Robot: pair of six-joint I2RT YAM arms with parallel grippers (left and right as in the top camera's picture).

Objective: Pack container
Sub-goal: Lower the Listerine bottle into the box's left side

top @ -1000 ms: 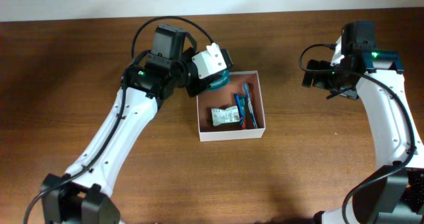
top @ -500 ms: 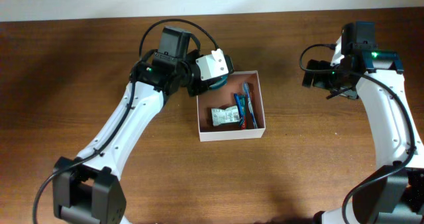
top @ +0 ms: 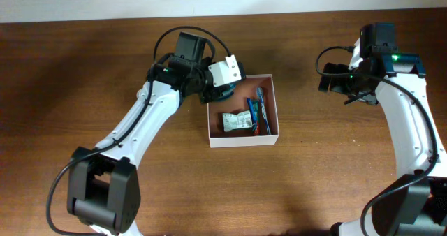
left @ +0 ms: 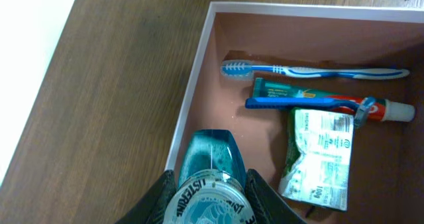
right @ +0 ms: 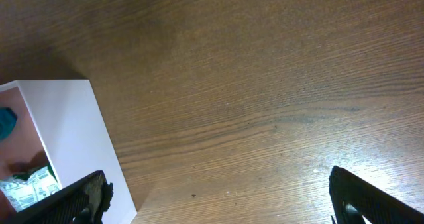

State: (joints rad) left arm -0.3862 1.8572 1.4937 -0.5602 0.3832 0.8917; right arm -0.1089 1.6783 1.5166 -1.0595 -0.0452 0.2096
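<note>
My left gripper holds the mouthwash bottle with its teal lower end standing inside the container's white side on the container's pinkish-brown bottom, so it should release the bottle.
The container is a shallow white-walled box with a pinkish-brown inside, at the table's middle; it also shows in the left wrist view and the right wrist view. Inside lie a blue toothbrush, a toothpaste tube and a green-white sachet. My left gripper is shut on a teal Listerine mouthwash bottle, held inside the container's left wall at its far left corner. My right gripper is open and empty over bare table to the container's right.
Brown wooden table all round the container. A white wall edge runs along the table's far side.
My left arm has shifted the mouthwash bottle slightly left and down toward the container's far left corner. The right arm has not moved.
</note>
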